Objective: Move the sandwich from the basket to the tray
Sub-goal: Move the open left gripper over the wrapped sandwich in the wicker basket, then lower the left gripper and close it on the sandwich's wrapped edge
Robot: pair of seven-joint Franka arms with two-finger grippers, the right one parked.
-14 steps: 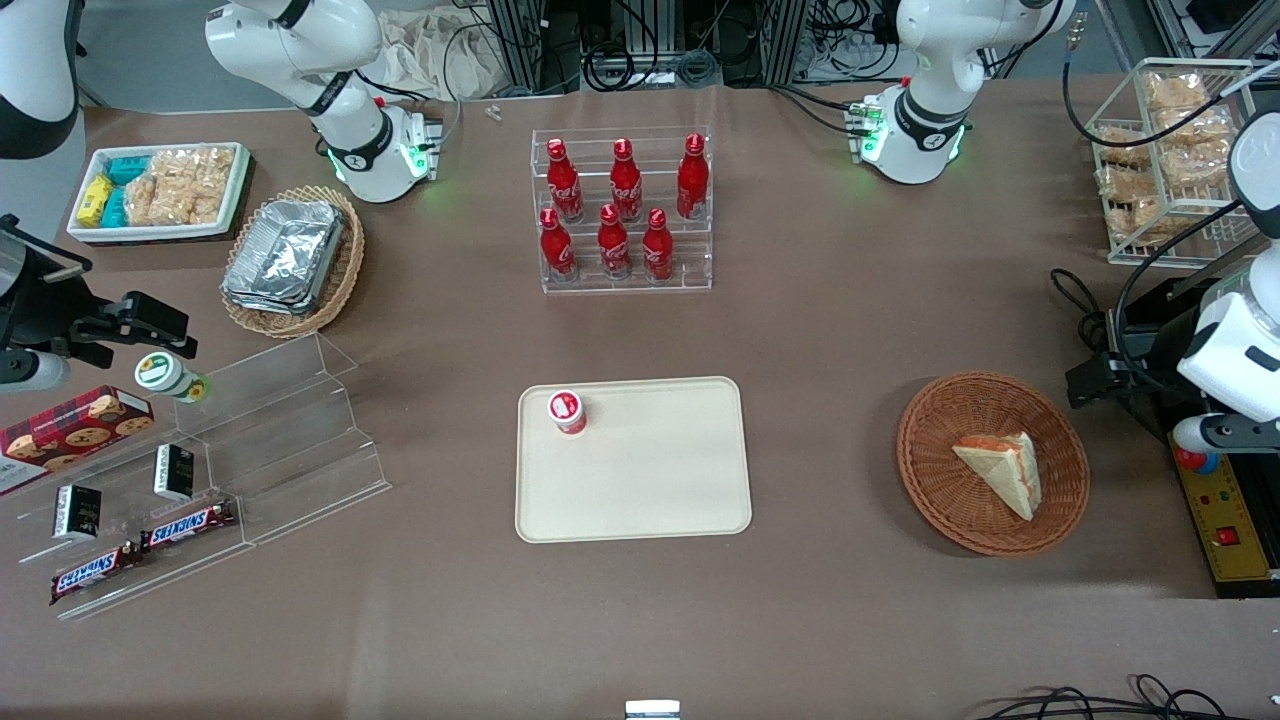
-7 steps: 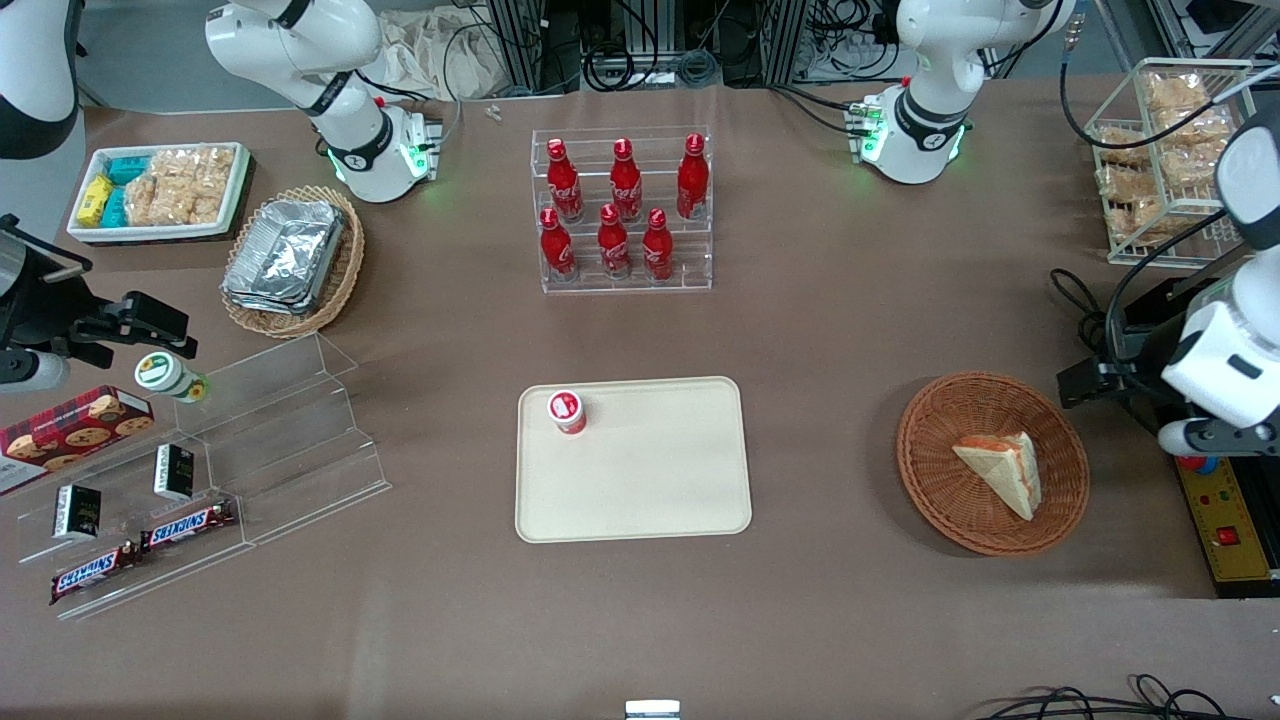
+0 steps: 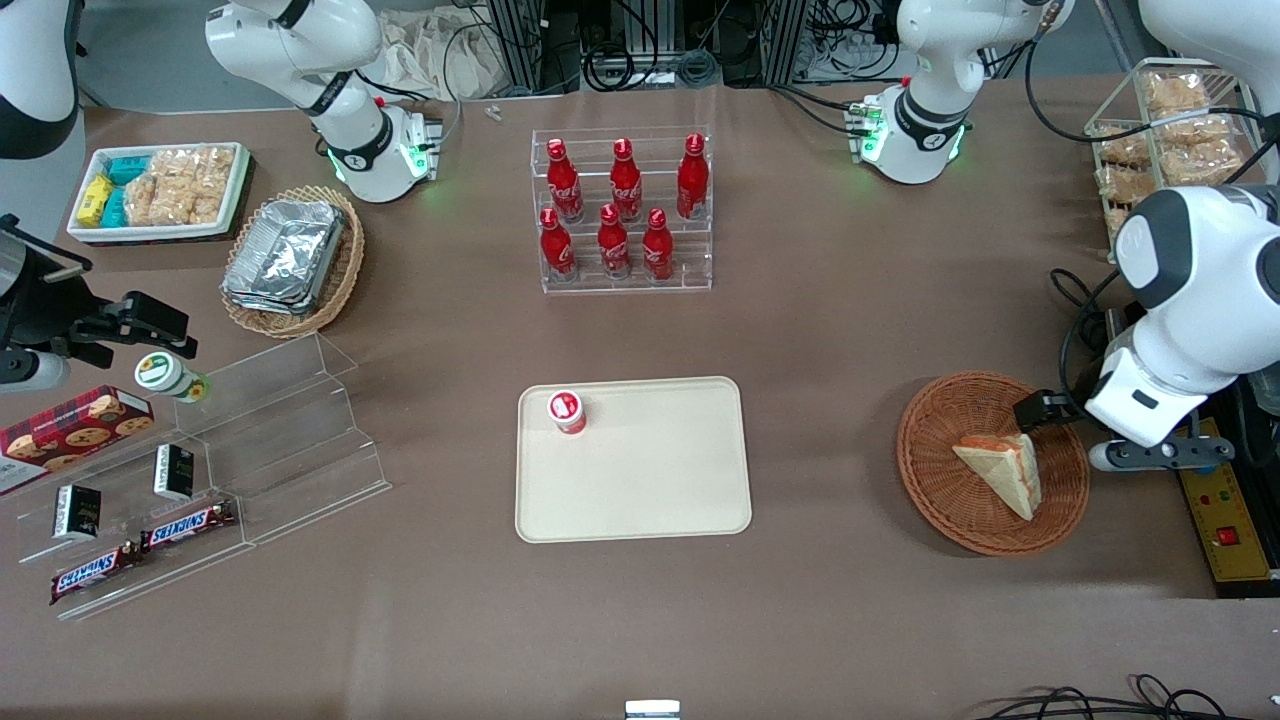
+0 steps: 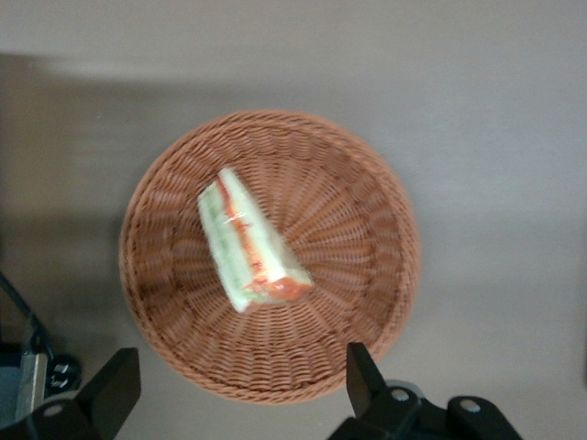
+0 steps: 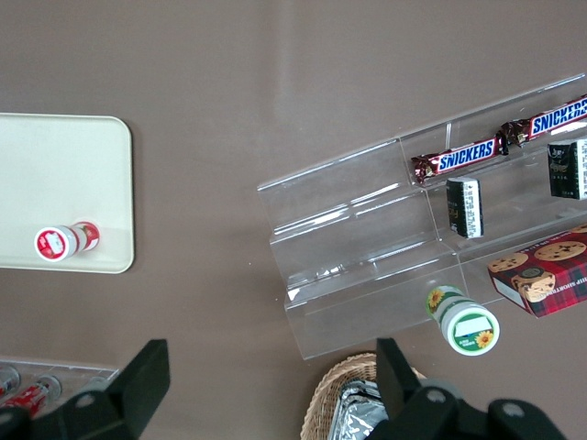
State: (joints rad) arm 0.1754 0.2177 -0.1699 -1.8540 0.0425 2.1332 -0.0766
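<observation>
Next, my left gripper needs to grab the sandwich, by its end with the widest orange filling (image 4: 280,285), to place it on the beige tray.
The sandwich (image 3: 1000,468), a pale wedge with orange and green filling, lies in the round reddish-brown wicker basket (image 3: 930,500). My left gripper (image 3: 1040,412) hangs above the basket's rim on my left arm's side, high above the sandwich. In the left wrist view the sandwich (image 4: 248,243) lies in the basket (image 4: 367,211), and the gripper (image 4: 238,390) is open and empty, its fingers (image 4: 362,376) wide apart over the rim. The beige tray (image 3: 650,480) lies at the table's middle, toward my right arm from the basket; it also shows in the right wrist view (image 5: 64,174).
A small red-lidded cup (image 3: 566,411) stands on the tray's corner. A rack of red bottles (image 3: 622,210) stands farther from the camera than the tray. A wire rack of snacks (image 3: 1170,150) and a yellow button box (image 3: 1230,520) sit at my left arm's end.
My left arm has swung in from the table's edge toward the basket; the gripper now hangs over the basket's rim. The sandwich has not moved.
</observation>
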